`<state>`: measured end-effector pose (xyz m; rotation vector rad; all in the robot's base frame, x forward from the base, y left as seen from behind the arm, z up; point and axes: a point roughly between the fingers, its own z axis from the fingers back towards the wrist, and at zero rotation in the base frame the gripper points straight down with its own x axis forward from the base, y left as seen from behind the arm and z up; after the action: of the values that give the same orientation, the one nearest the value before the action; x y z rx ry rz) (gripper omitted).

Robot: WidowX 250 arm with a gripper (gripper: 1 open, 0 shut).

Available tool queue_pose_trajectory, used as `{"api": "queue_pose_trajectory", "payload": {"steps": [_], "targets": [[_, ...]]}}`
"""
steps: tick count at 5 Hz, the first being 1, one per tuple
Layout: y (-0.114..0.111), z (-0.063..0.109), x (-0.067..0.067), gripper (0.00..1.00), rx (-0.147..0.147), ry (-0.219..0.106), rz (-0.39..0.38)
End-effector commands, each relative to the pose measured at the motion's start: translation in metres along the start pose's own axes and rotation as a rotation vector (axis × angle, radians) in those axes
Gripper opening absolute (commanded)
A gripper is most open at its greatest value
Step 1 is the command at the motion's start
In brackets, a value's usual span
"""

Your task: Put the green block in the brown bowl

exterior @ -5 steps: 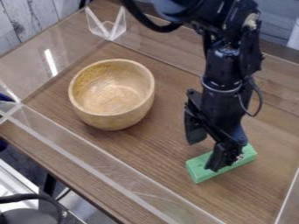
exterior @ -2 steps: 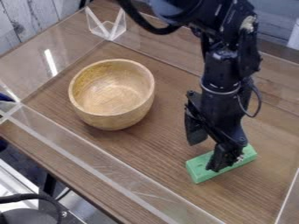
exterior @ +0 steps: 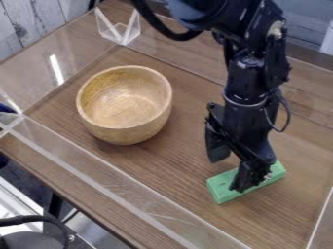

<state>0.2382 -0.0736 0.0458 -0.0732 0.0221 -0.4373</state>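
The green block should go in the brown bowl, so my gripper will grab it by its long sides next.
The green block lies flat on the wooden tabletop at the lower right, a bright green elongated brick. My black gripper hangs straight over it, open, with one finger down on or just beside the block's right half and the other finger off its left side. Nothing is lifted. The brown bowl stands upright and empty to the left of the gripper, about a bowl's width away from the block.
Low clear acrylic walls fence the wooden table along its front and left edges. A clear plastic stand sits at the far back. The black arm rises from the gripper toward the top of the view.
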Motion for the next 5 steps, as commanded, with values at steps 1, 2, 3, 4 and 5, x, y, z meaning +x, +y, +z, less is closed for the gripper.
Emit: {"api": "queue_pose_trajectory", "payload": {"steps": [1, 2, 3, 4, 5], "targets": [[0.0028, 0.0124, 0.0080, 1.00, 0.012, -0.041, 0.005], [0.0030, 0.0148, 0.0090, 1.00, 0.016, -0.045, 0.006], [0.0032, 0.0169, 0.0104, 1.00, 0.019, -0.049, 0.005], [0.0029, 0.0174, 0.0116, 1.00, 0.021, -0.051, 0.005], [0.0036, 0.0105, 0.0131, 1.00, 0.018, -0.046, 0.001]]}}
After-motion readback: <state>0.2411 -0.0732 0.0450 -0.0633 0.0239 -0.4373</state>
